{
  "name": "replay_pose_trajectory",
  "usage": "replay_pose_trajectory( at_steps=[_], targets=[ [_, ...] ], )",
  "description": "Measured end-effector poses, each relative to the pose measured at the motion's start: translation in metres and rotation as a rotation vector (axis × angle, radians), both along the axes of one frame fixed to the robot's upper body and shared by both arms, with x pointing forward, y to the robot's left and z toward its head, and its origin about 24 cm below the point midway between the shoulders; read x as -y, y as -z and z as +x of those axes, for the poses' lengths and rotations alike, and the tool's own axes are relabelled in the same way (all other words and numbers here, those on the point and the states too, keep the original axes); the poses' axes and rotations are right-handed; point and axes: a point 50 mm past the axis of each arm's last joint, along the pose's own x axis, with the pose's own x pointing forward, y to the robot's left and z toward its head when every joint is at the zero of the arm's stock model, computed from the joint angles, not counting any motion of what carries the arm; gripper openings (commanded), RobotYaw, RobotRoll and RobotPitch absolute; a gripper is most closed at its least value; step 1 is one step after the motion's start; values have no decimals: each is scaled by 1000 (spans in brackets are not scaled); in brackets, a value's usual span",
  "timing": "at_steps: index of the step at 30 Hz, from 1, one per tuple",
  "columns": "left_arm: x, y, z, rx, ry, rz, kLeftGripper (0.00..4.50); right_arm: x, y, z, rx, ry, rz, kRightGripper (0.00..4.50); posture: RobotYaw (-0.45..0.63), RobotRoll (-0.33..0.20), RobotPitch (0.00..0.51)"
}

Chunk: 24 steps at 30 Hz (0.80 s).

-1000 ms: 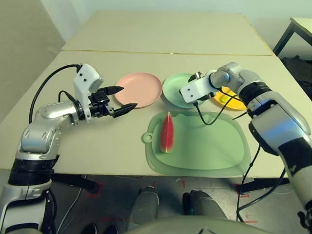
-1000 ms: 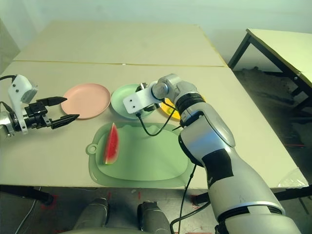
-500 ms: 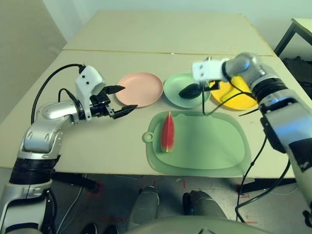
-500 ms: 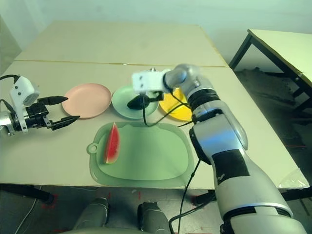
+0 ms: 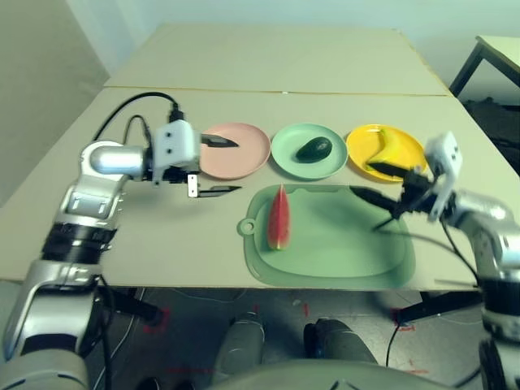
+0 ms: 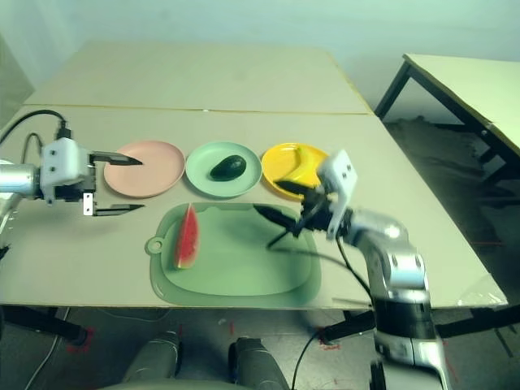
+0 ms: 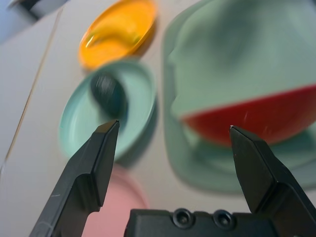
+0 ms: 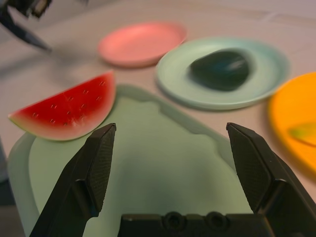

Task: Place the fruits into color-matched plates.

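Note:
I should grab the watermelon wedge [image 5: 279, 219] next with my left gripper, by the middle of its flat red sides, because the long wedge narrows to pointed ends.
The dark green avocado [image 5: 314, 149] lies in the mint green plate [image 5: 286, 159]. The yellow banana [image 5: 387, 146] lies in the yellow plate [image 5: 362, 153]. Between them and the table's left side, the pale pink plate [image 5: 244, 154] holds nothing. The watermelon wedge [image 5: 279, 219] rests on the left part of the green mat [image 5: 341, 244]. My left gripper [image 5: 221, 166] hangs open at the pink plate's left rim, pointing right. My right gripper [image 5: 362, 179] is open and holds nothing, above the mat's right part, just in front of the yellow plate. The right wrist view shows the wedge [image 8: 66, 108] and avocado [image 8: 219, 66] ahead.
The mat has a handle hole [image 5: 244, 229] at its left edge and lies near the table's front edge. A cable [image 5: 422, 244] trails from my right wrist over the mat's right side. A second table [image 5: 284, 49] adjoins at the back, and another table's leg [image 5: 463, 73] stands far right.
My right gripper let go of the avocado in the green plate and drew back right and toward me, over the mat. My left gripper moved right, up to the pink plate.

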Motion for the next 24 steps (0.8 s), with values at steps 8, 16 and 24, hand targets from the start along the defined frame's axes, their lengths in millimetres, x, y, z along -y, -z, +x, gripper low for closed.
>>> replay_pose_trajectory(
  at_steps=[8,16,24],
  targets=[
    [17,5,7,9,140,102,4500,36,26,-16,105,131,38,4485,53,0,72],
    [34,22,10,3,266,221,4500,59,40,-25,165,203,9,4485,34,0,67],
    [61,39,13,6,354,242,4500,58,33,-16,201,327,93,4485,4,0,56]
  ],
)
